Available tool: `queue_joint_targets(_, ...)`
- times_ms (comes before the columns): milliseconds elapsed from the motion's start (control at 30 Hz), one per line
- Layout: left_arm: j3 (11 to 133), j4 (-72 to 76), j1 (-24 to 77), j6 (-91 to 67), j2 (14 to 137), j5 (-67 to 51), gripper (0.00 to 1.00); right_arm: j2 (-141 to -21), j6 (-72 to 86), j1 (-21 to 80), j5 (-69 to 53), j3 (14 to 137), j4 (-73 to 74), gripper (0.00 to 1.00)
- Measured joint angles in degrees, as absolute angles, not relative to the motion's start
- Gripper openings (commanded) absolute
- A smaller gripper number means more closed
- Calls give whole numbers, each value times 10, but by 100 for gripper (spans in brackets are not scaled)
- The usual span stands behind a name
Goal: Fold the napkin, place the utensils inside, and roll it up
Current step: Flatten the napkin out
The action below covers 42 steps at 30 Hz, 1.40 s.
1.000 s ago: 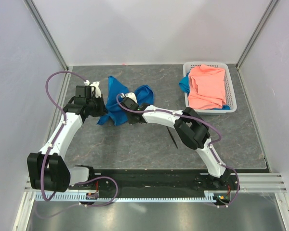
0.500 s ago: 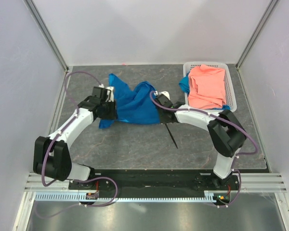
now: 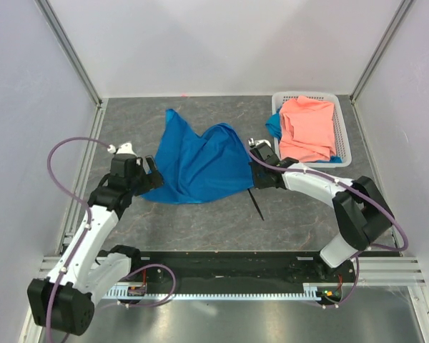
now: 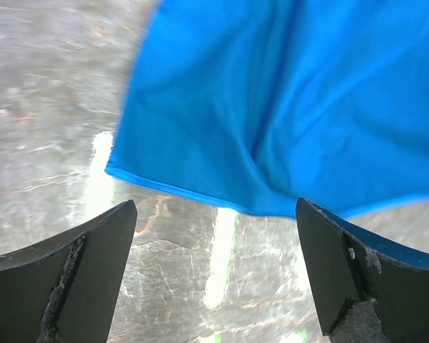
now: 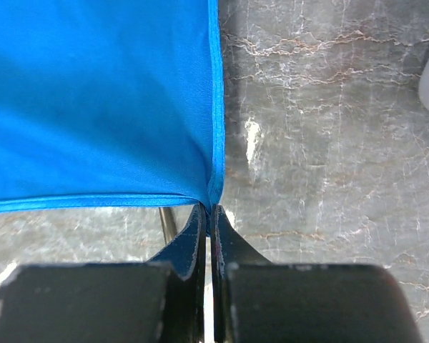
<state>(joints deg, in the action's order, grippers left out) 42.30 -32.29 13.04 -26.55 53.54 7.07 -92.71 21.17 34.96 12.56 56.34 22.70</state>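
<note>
My left gripper should next grab the napkin's free near corner (image 3: 146, 197) (image 4: 119, 166), opposite the corner of my right gripper, so the napkin can be spread flat for folding.
The bright blue napkin (image 3: 200, 164) lies spread across the middle of the table, rumpled along its far edge. My right gripper (image 3: 254, 174) is shut on the napkin's near right corner; in the right wrist view the jaws (image 5: 213, 211) pinch the hem where two edges of the napkin (image 5: 93, 93) meet. My left gripper (image 3: 150, 179) stands open just off the napkin's left corner, with only bare table between its fingers (image 4: 216, 218) and the napkin's edge (image 4: 272, 107) beyond them. The utensil, a slim black stick (image 3: 257, 204), lies on the table near the right gripper, and shows partly under the cloth's corner (image 5: 169, 223).
A white basket (image 3: 344, 143) stands at the back right with a salmon-pink cloth (image 3: 307, 128) in it and a blue scrap (image 3: 273, 127) peeking out at its left. Enclosure walls run along the left, right and far sides of the grey marbled table (image 3: 200, 221).
The left gripper has opened, let go of the napkin's left corner and drawn back toward the near left. The right gripper pulled its corner rightward, and the bunched napkin now lies spread.
</note>
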Motion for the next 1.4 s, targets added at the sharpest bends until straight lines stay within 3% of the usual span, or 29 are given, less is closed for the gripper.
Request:
queue_joint_targets(200,380,-317,86,-298,548,69,93,-905,211,343,98,547,210,0)
queue_joint_targets(333,362,-316,53,-302,599,67,81,-905,211,343,81,541,202,0)
queue_joint_targets(533,362,-292,-5,-302,634,57,71,-905,212,343,58,540,196,0)
queue_joint_targets(633,362,-279,-15,-302,663,51,57,-904,212,343,51,538,192,0)
queue_joint_targets(1067,362,-230,-41,-303,761,32,51,-893,211,343,18,529,188,0)
queue_joint_targets(1167,362,-222,-47,-303,765,26,41,-892,211,343,13,527,189,0)
queue_joint_targets(1200,362,-220,-47,-303,767,25,32,-891,211,343,12,527,188,0)
queue_joint_targets(1267,363,-217,-48,-303,772,24,27,-890,211,343,11,527,188,0)
queue_joint_targets(1300,364,-213,-48,-301,777,22,15,-890,211,343,10,527,188,0)
queue_joint_targets(1367,370,-206,-50,-300,788,15,2,-889,210,343,8,527,188,0)
queue_joint_targets(1400,373,-202,-50,-298,794,10,2,-889,208,343,8,527,188,0)
